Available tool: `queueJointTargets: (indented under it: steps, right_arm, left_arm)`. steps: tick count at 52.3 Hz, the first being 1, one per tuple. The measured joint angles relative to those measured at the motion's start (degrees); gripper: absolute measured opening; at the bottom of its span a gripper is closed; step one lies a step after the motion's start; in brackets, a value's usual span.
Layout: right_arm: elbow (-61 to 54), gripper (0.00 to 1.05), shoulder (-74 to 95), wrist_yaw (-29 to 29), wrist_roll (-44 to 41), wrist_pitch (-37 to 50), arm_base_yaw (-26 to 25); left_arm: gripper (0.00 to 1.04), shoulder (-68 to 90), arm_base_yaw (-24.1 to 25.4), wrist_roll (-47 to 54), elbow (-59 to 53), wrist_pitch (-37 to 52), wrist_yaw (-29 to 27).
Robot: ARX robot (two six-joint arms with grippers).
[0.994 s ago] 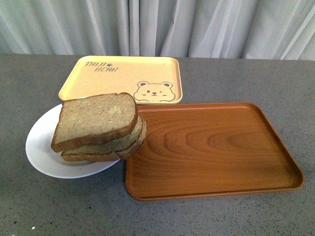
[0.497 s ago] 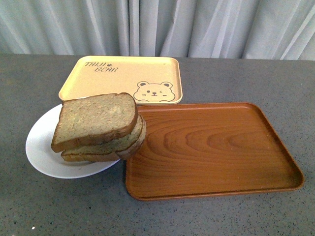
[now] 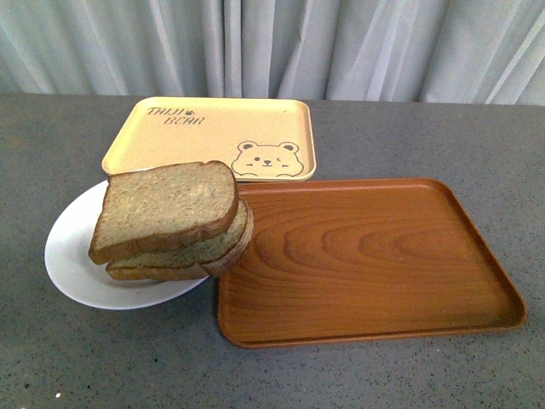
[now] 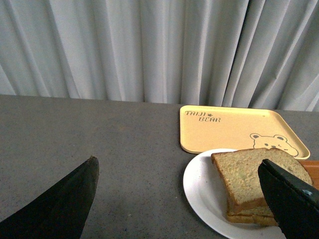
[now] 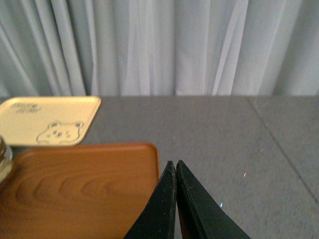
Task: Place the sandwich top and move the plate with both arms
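The plate needs to move with the sandwich [image 3: 169, 213] still stacked, so my left gripper should grab the plate by its bare rim [image 3: 53, 247] next.
The sandwich top [image 3: 166, 204], a brown wholemeal slice, lies tilted on a stack of slices on the white plate [image 3: 72, 256] at the table's left. The stack's right side reaches over the rim of the brown tray. Neither arm shows in the front view. In the left wrist view my left gripper [image 4: 178, 162] is open and holds nothing. One of its fingers [image 4: 65, 204] is over bare table; the other stands in front of the sandwich top [image 4: 244, 169] and the plate [image 4: 199, 184]. My right gripper [image 5: 173, 162] is shut and empty, beside a corner of the brown tray.
A large brown wood-grain tray [image 3: 366, 256] lies right of the plate, touching it. A yellow tray with a bear drawing [image 3: 213, 136] sits behind both. Grey curtains hang along the table's far edge. Grey tabletop [image 3: 477, 145] surrounds the trays.
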Motion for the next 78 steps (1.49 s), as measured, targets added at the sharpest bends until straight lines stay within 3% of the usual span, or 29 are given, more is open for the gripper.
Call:
queueJointTargets:
  steps: [4, 16, 25, 30, 33, 44, 64, 78]
  right_arm:
    - [-0.02, 0.02, -5.01, 0.00, 0.00, -5.11, 0.00]
    - [-0.02, 0.02, -6.51, 0.00, -0.02, -5.70, 0.00]
    - [-0.02, 0.35, -6.60, 0.00, -0.07, -5.70, 0.00]
    - [-0.02, 0.50, -6.60, -0.17, -0.07, -5.70, -0.02]
    - [-0.02, 0.59, -6.62, -0.13, -0.07, -5.70, 0.00]
    - [-0.02, 0.97, -6.64, -0.09, -0.04, -5.70, 0.00]
    - [-0.02, 0.96, -6.64, -0.11, -0.07, -5.70, 0.00]
    - [-0.02, 0.96, -6.64, -0.11, -0.07, -5.70, 0.00]
  left_arm:
    - [0.96, 0.00, 0.00, -0.02, 0.00, 0.00, 0.00]
    - [0.96, 0.00, -0.02, 0.00, 0.00, 0.00, 0.00]
    - [0.96, 0.72, 0.35, -0.66, 0.39, -1.01, 1.64]
    - [0.96, 14.71, 3.91, -11.63, 9.92, -20.11, 18.60]
    - [0.96, 25.94, 3.52, -18.82, 14.82, -24.28, 23.82]
    - [0.96, 53.70, 4.37, -33.64, 23.76, -8.41, 22.80]
    - [0.96, 84.06, 7.26, -42.53, 26.97, 12.57, 20.09]
    - [0.96, 97.94, 2.91, -48.48, 28.85, 23.69, 17.79]
